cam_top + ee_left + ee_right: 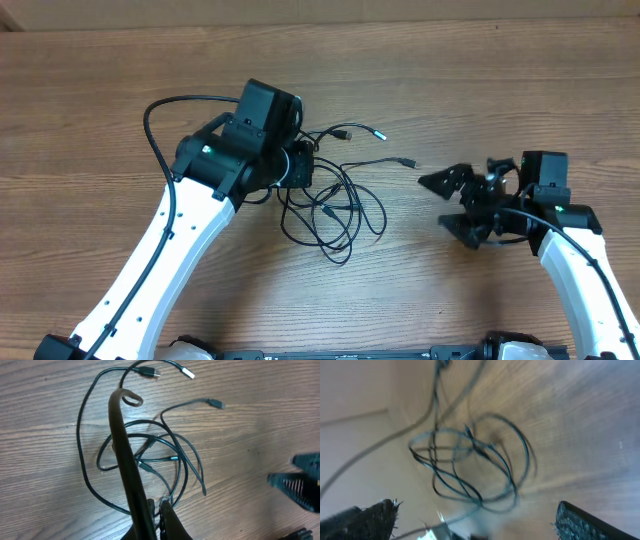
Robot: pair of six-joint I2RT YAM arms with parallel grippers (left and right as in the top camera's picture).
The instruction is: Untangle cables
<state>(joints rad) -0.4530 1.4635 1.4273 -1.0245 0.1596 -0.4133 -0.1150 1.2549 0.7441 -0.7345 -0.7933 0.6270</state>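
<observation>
I should next use my right gripper to grab a single loose piece of cable on the side of the tangle near my left gripper. The piece of cable will then pull free while my left gripper keeps the rest.
The cables (335, 205) lie as a loose tangle of thin black loops on the wooden table, with plug ends fanned out to the upper right (410, 162). My left gripper (305, 170) sits over the tangle's left edge. In the left wrist view the left gripper (161, 507) is shut, and a strand of the cables (150, 440) runs in between the fingertips. My right gripper (452, 207) stands wide open above the table to the right of the tangle, apart from it. The right wrist view is blurred: the cables (470, 460) lie ahead of the open right gripper (477, 520).
The black cable held in the left gripper loops up across the left wrist view close to the lens. A thicker black arm wire (160, 130) loops out to the left of the left arm. Bare wooden table (500, 80) surrounds the tangle.
</observation>
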